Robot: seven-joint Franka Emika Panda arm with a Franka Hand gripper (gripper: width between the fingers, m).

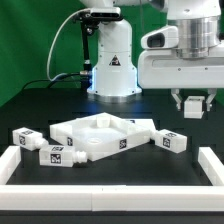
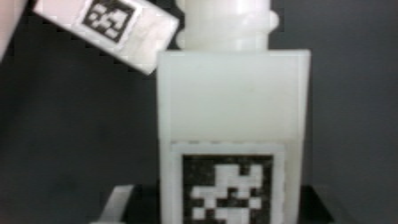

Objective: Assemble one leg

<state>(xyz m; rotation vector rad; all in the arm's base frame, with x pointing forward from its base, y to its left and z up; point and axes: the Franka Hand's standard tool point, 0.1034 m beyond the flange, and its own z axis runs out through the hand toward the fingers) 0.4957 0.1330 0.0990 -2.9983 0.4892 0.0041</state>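
The lower end of the white leg is above the black tabletop in the exterior view, so my gripper has to stay closed and keep holding the leg. I should lower my gripper about 9 cm first, then open it to let go of the leg.
My gripper hangs high at the exterior view's right, shut on a leg, a small white block that shows plainly between the fingers. In the wrist view this leg fills the frame, its round peg pointing away and a black-and-white tag by the gripper. Three more legs lie on the table: two at the left and one at the right.
The large white square panel with raised rims lies mid-table between the legs. A low white fence borders the front and sides. The arm's base stands behind. Another tagged white piece lies below the held leg.
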